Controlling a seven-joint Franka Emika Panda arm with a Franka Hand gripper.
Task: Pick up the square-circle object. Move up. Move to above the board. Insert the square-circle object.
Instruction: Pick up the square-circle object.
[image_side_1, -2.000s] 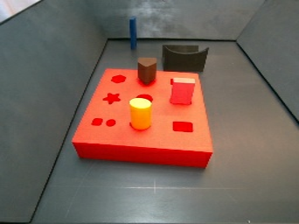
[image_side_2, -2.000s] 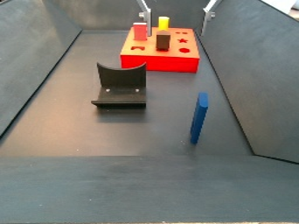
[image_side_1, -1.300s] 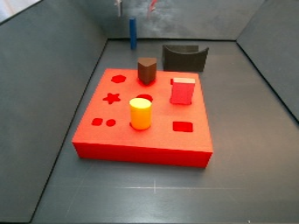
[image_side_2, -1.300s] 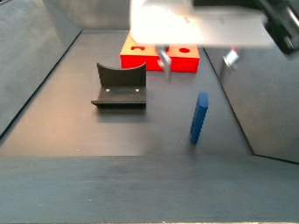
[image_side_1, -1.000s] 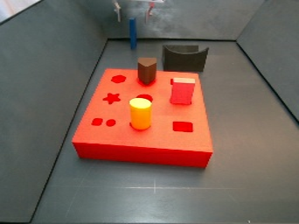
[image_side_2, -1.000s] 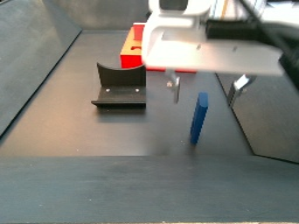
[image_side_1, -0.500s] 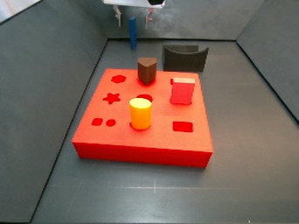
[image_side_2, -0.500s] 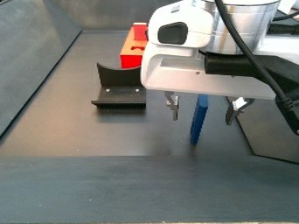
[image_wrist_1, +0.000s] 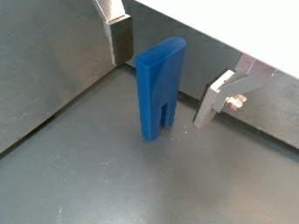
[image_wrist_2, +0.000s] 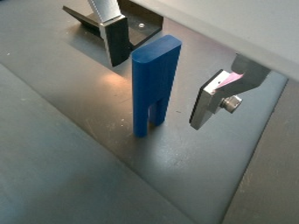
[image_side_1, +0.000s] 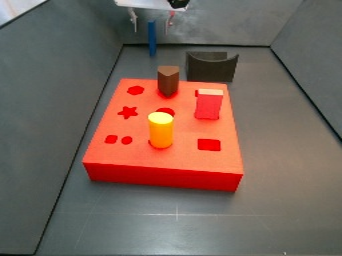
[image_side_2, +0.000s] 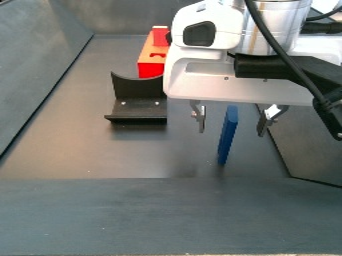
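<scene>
My gripper should take hold of the blue square-circle object's upper end (image_side_1: 151, 27) next. Then I should lift the object and insert it into the board (image_side_1: 134, 158).
The square-circle object is a slim blue piece (image_wrist_1: 158, 89) standing upright on the dark floor; it shows in both wrist views (image_wrist_2: 153, 84) and both side views (image_side_2: 229, 136) (image_side_1: 152, 41). My gripper (image_wrist_1: 173, 80) is open and straddles the piece, one silver finger (image_wrist_1: 115, 37) on each side with gaps, not touching it. It also shows in a wrist view (image_wrist_2: 167, 81) and a side view (image_side_2: 237, 119). The board (image_side_1: 134, 158) is a large red block with shaped holes, away from the gripper.
On the board stand a yellow cylinder (image_side_1: 160, 129), a brown triangular peg (image_side_1: 168, 80) and a red square block (image_side_1: 209, 104). The dark fixture (image_side_2: 136, 98) stands between board and blue piece. Grey walls enclose the floor; one wall runs close beside the piece.
The gripper came in over the blue piece and lowered around it. In the last half second it barely moved. The blue piece has not moved.
</scene>
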